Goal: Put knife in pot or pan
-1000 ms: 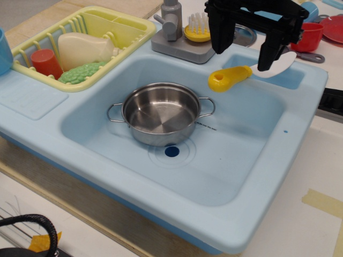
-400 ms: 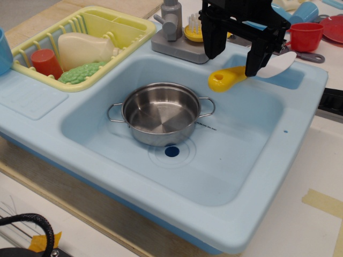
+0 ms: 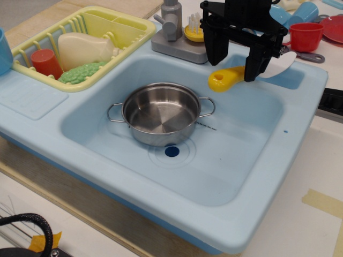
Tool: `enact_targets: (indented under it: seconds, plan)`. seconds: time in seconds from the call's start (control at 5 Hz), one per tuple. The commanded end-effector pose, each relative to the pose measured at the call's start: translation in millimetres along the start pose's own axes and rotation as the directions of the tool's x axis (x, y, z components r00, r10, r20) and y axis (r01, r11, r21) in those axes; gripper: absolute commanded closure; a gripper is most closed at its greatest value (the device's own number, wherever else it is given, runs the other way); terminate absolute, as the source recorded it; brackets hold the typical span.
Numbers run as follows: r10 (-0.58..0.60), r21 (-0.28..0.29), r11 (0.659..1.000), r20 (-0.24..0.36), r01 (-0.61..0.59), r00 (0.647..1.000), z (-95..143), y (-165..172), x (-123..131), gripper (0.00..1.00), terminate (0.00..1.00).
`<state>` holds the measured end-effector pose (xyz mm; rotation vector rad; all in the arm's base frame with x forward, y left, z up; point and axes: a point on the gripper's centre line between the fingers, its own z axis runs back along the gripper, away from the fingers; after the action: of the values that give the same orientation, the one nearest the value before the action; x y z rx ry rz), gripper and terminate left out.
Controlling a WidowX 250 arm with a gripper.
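The gripper should next grab the knife by its yellow handle [image 3: 229, 78] to put it in the steel pot [image 3: 161, 113].
The knife [image 3: 229, 78], with a yellow handle and a white blade, lies on the back rim of the light blue sink [image 3: 300, 101], handle pointing left. My black gripper [image 3: 233, 67] is open and low over it. One finger [image 3: 214, 51] stands behind the handle's end. The other finger [image 3: 252, 67] stands in front, where handle meets blade. I cannot tell whether the fingers touch the knife. The shiny steel pot [image 3: 161, 113], with two wire loop handles, stands upright and empty in the basin, left of and in front of the knife.
A yellow dish rack [image 3: 128, 27] at the back left holds a red cup [image 3: 45, 61], a cream piece and a green piece. A grey faucet [image 3: 171, 21] and a yellow brush [image 3: 194, 29] stand behind the basin. A red cup [image 3: 306, 35] is at the back right.
My gripper has moved left and come down a little, so its fingers now straddle the knife's handle. The knife and the pot have not moved.
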<state>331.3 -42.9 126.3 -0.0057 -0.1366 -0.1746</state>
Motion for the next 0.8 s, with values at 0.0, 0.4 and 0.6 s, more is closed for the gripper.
enact_targets:
  seconds: [0.0,0.4,0.6]
  plan:
    - [0.017,-0.020,1.000,0.014,-0.017,1.000,-1.9,2.4,-1.8,0.00,0.00]
    - [0.026,-0.011,1.000,0.041,-0.026,0.999,0.6,-2.2,-15.3,1.00,0.00]
    - [-0.065,0.066,0.996,0.099,0.059,0.993,15.4,-2.7,-28.2,1.00,0.00]
